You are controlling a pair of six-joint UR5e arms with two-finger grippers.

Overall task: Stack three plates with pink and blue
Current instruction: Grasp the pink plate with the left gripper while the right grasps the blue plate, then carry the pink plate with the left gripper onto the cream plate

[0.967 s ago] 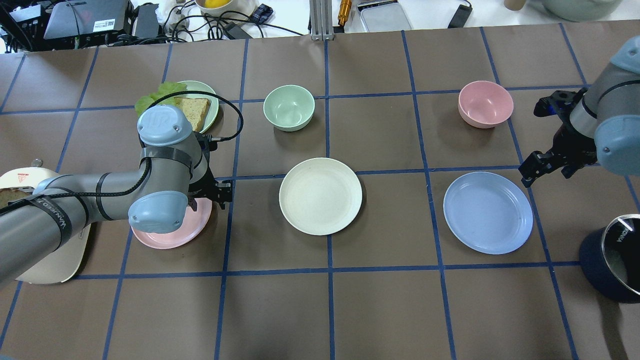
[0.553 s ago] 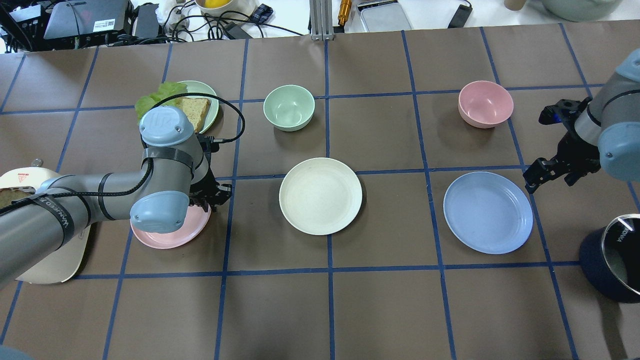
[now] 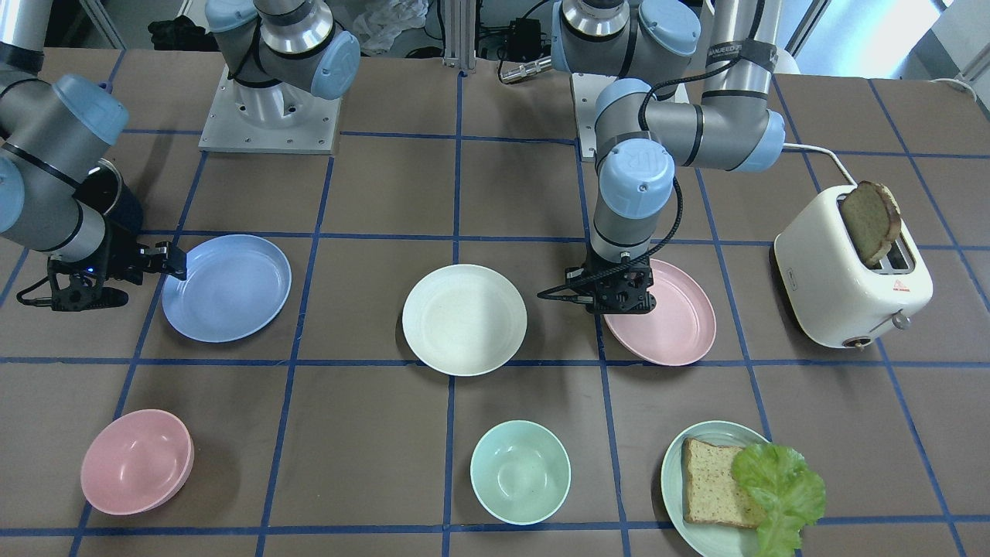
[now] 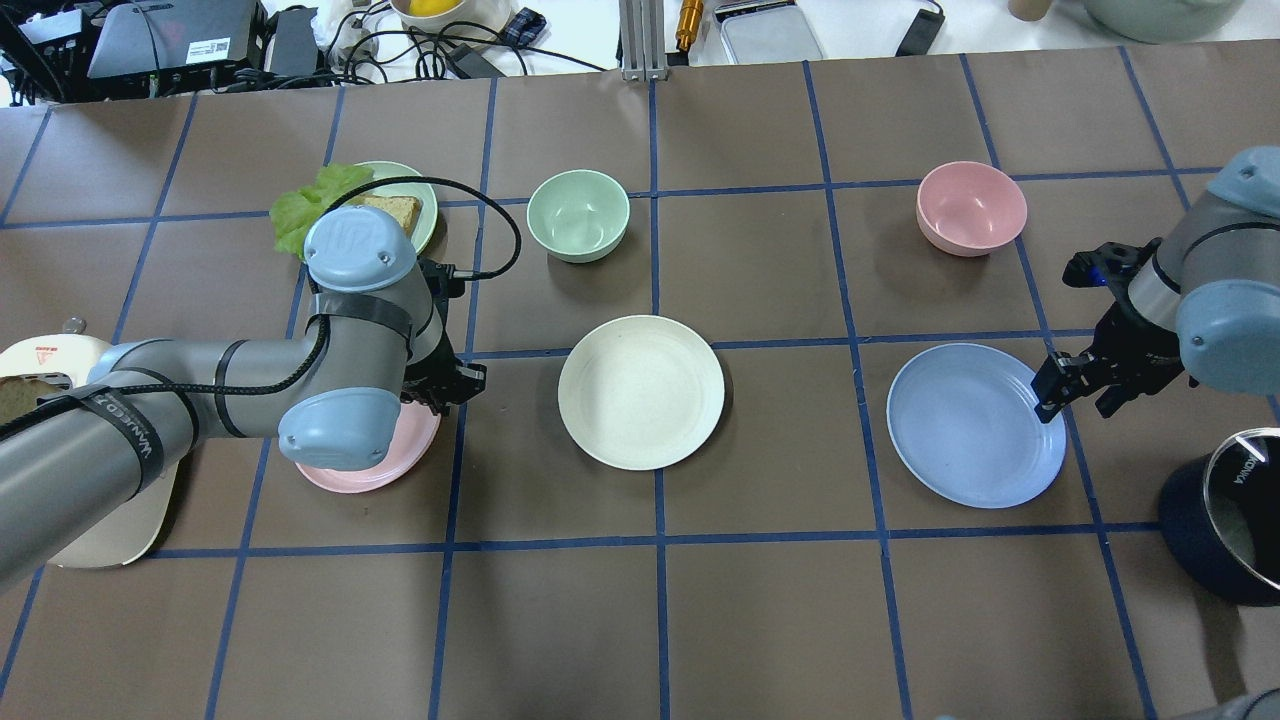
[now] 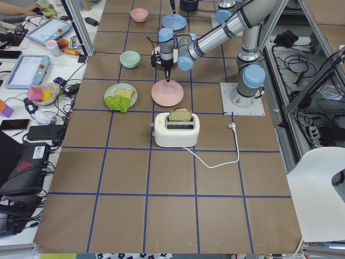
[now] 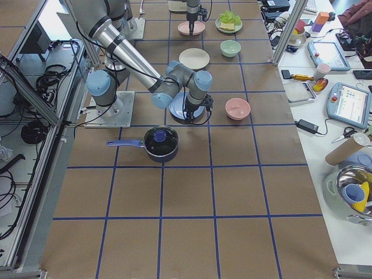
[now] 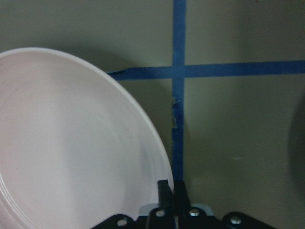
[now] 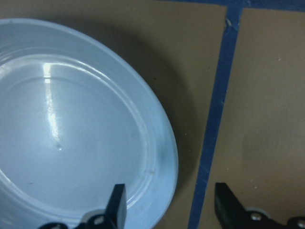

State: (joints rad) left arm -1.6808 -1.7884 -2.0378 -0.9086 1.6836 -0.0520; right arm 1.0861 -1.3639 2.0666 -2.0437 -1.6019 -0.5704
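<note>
I will grip the blue plate by its rim (image 8: 164, 176) with my right gripper next, to stack the light blue plate with the pink one.
The pale pink plate (image 4: 365, 470) lies left of centre; it also shows in the front view (image 3: 665, 325) and the left wrist view (image 7: 71, 143). My left gripper (image 4: 455, 385) is shut on its right rim (image 7: 172, 188). The cream-white plate (image 4: 641, 392) sits at the centre, untouched (image 3: 464, 319). The light blue plate (image 4: 970, 425) lies to the right (image 3: 227, 288). My right gripper (image 4: 1078, 398) is open and straddles the blue plate's right rim (image 8: 71, 133), one finger over the plate, the other outside it.
A pale green plate with bread and lettuce (image 4: 395, 205), a mint bowl (image 4: 578, 215) and a pink bowl (image 4: 971, 208) stand behind the plates. A white toaster (image 3: 851, 271) is at the left end. A dark pot (image 4: 1225, 515) stands close to the right arm.
My left gripper shut on the pink plate's rim and shifted it a little to the right. My right gripper moved down and inward to the blue plate's right rim.
</note>
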